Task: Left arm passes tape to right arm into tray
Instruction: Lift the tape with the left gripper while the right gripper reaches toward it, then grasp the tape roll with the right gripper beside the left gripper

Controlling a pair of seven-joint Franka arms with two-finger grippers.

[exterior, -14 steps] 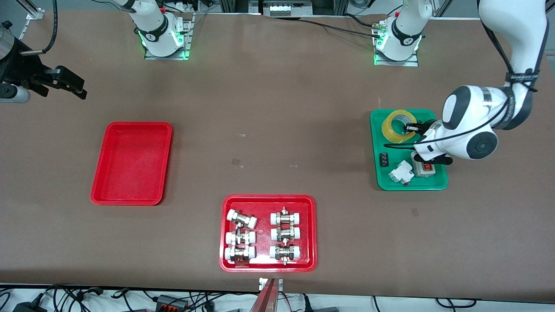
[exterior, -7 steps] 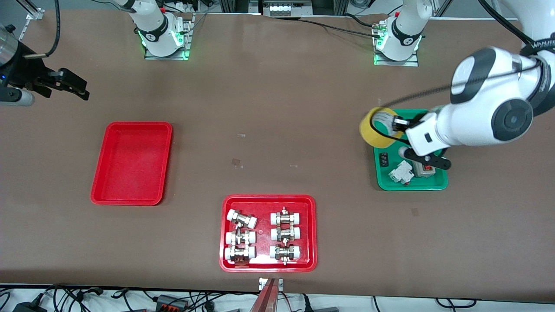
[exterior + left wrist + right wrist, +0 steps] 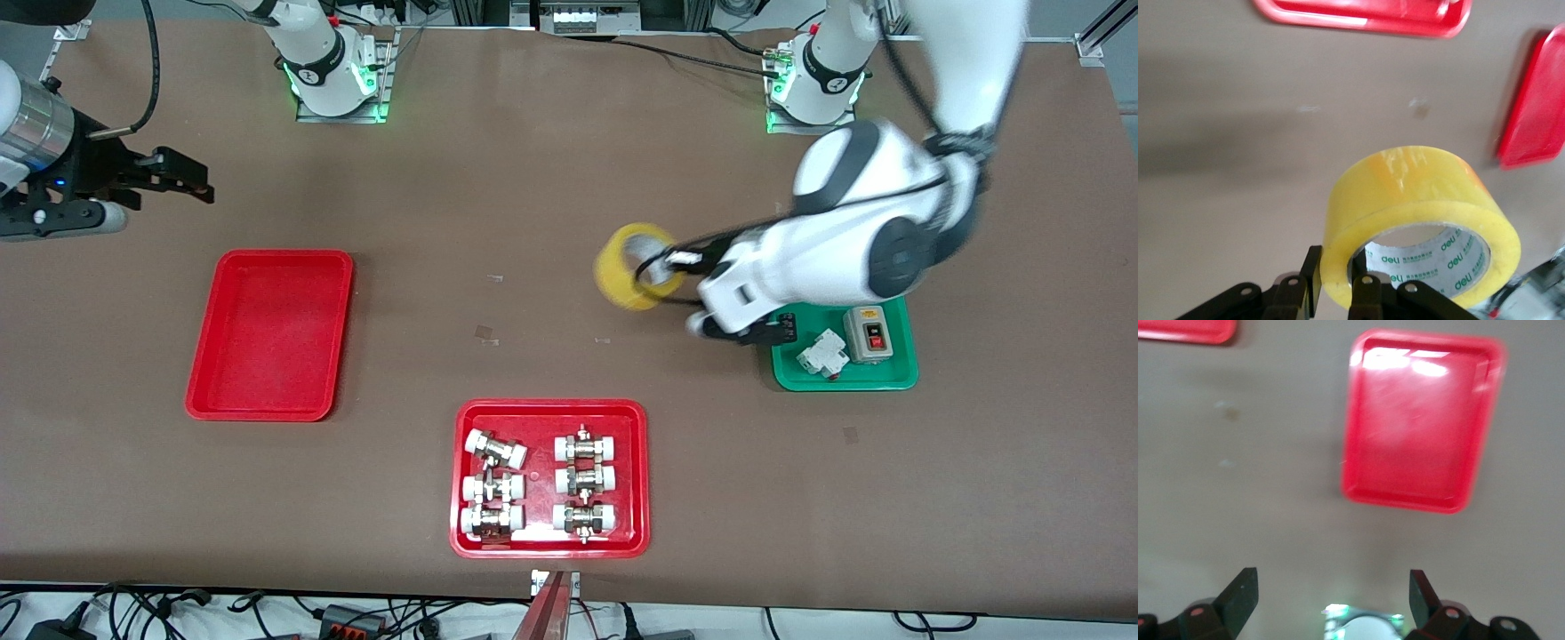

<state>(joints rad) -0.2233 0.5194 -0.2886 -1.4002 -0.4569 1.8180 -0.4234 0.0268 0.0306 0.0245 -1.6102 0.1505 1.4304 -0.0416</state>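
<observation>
My right gripper takes hold of the yellow tape by the free part of its ring (image 3: 610, 276) next, to put the tape into the empty red tray (image 3: 268, 332).
The tape (image 3: 633, 268), a yellow roll with a pale core, hangs in the air over the bare table, between the green tray and the table's middle. My left gripper (image 3: 669, 261) is shut on its wall, one finger inside the ring and one outside; the left wrist view shows the tape (image 3: 1418, 193) and this grip (image 3: 1338, 293). The plain red tray (image 3: 271, 333) lies toward the right arm's end and holds nothing; it also shows in the right wrist view (image 3: 1418, 420). My right gripper (image 3: 191, 182) is open and empty over the table near that tray, its jaws wide apart (image 3: 1331, 587).
A green tray (image 3: 845, 380) with a white breaker and a grey switch box lies under the left arm. A red tray (image 3: 551, 544) with several white-capped metal fittings lies near the front edge. The two arm bases stand at the back of the table.
My left gripper has lifted the tape out of the green tray and carried it toward the table's middle. My right gripper has shifted a little toward the middle, still open.
</observation>
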